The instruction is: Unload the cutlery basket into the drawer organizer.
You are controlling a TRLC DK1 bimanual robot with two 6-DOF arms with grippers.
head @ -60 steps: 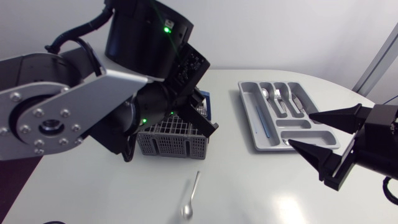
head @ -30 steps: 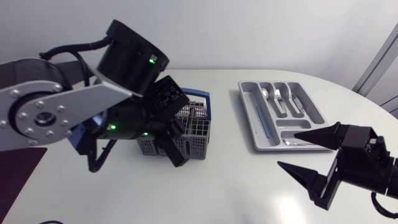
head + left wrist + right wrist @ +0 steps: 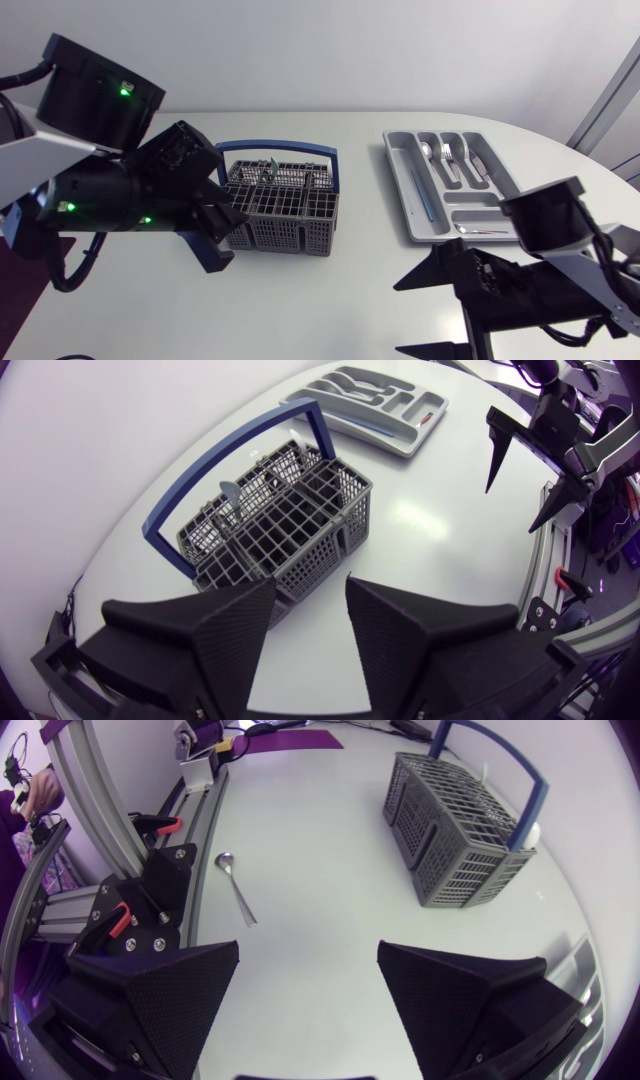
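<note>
Next, my right gripper should pick up the metal spoon by its handle to pass the spoon to my left gripper.
The grey cutlery basket (image 3: 282, 208) with its blue handle (image 3: 278, 148) stands on the white table, and a few pieces stick up in it (image 3: 230, 491). My left gripper (image 3: 226, 220) hangs open and empty at the basket's left end; in the left wrist view the basket (image 3: 285, 525) lies just ahead of the gripper (image 3: 310, 622). The grey organizer (image 3: 412, 205) at the right holds forks and spoons (image 3: 452, 157). My right gripper (image 3: 432, 312) is wide open near the front edge. In its wrist view a loose spoon (image 3: 236, 886) lies ahead of the gripper (image 3: 308, 982).
The basket (image 3: 455, 825) also shows far ahead in the right wrist view. A metal frame rail with black brackets (image 3: 150, 890) runs along the table edge beside the loose spoon. The head view does not show this spoon.
My left arm has drawn back to the left off the basket and its fingers have opened. My right arm has dropped towards the front edge. The loose spoon has left the head view.
</note>
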